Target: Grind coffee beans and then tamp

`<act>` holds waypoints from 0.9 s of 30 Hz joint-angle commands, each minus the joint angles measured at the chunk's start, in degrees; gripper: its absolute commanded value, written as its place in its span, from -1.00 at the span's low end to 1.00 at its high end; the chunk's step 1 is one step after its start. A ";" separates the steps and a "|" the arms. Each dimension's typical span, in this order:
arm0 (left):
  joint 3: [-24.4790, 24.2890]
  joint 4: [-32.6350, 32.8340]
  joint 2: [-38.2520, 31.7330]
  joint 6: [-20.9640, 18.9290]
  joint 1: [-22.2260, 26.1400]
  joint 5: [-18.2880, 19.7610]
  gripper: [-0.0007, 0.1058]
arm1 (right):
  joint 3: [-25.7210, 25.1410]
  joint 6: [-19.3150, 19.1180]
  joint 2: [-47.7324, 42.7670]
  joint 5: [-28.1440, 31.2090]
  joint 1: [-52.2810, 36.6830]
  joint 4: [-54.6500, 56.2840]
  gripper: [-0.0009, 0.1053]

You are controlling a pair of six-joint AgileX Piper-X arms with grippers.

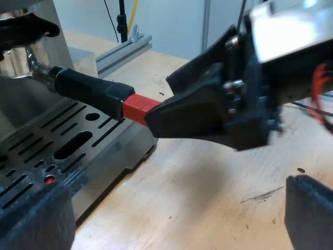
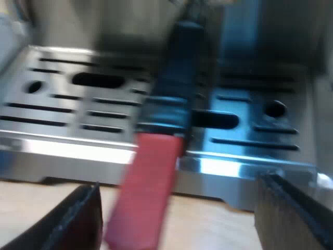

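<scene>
I should next grab the dark handle [image 2: 176, 78] by the red end [image 2: 146, 188] with my right gripper, to take the metal holder out of the espresso machine.
The metal holder [image 1: 21, 57] sits at the espresso machine's front, above the slotted drip tray [image 1: 78, 146]. Its dark handle [image 1: 88, 88] sticks out over the tray and ends in red [image 1: 138, 109]. My right gripper [image 1: 164, 101] is at that red end. In the right wrist view its fingers stand wide apart on either side of the red end [image 2: 148, 192] without touching it, so my right gripper [image 2: 177, 187] is open. The handle [image 2: 177, 78] runs back over the drip tray [image 2: 62, 104]. My left gripper [image 1: 177, 195] hangs open over the wooden table beside the machine, holding nothing.
The wooden table [image 1: 208, 192] spreads out beyond the machine's edge, with a few dark crumbs [image 1: 301, 170] on it. An aluminium rail [image 1: 125, 49] lies on the table behind the handle. A small red spot [image 1: 49, 179] shows in one tray slot.
</scene>
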 commanded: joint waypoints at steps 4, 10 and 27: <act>-0.20 -0.72 -0.29 -0.34 -0.21 0.68 0.58 | -0.46 1.36 2.21 -8.25 -4.96 0.61 0.21; -0.20 -0.72 -0.29 -0.34 -0.21 0.68 0.58 | -0.67 1.36 4.42 -10.14 -6.89 -0.82 0.21; -0.20 -0.87 -0.29 -0.34 -0.21 0.68 0.58 | -0.67 1.36 5.97 -14.92 -11.20 -7.12 0.21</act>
